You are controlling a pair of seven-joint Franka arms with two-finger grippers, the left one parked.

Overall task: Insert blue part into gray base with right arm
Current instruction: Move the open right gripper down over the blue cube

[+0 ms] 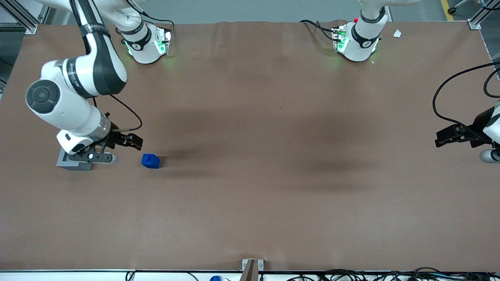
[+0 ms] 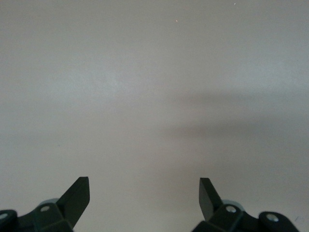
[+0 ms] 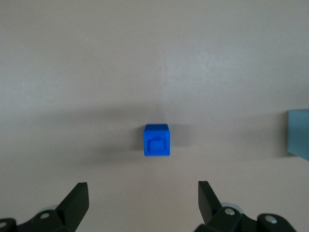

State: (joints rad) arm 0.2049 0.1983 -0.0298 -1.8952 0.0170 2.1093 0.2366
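Observation:
My right gripper needs to grab the blue part by its square body (image 1: pixel 150 162) (image 3: pixel 156 133) next. Then I need to fit the blue part into the gray base.
The blue part (image 1: pixel 150 160) lies on the brown table, stub end facing up toward the wrist camera (image 3: pixel 157 140). The gray base (image 1: pixel 72 163) stands beside it toward the working arm's end, partly hidden under the right arm's wrist; only its edge shows in the right wrist view (image 3: pixel 298 133). My right gripper (image 1: pixel 132 141) hovers above the table between base and blue part, slightly farther from the front camera. It is open and empty (image 3: pixel 142 198), and the blue part lies ahead of the fingertips, apart from them.
Both arm bases (image 1: pixel 146 45) (image 1: pixel 357 41) stand at the table's edge farthest from the front camera. A small white scrap (image 1: pixel 397 33) lies near the parked arm's base. A metal bracket (image 1: pixel 252 267) sits at the nearest edge.

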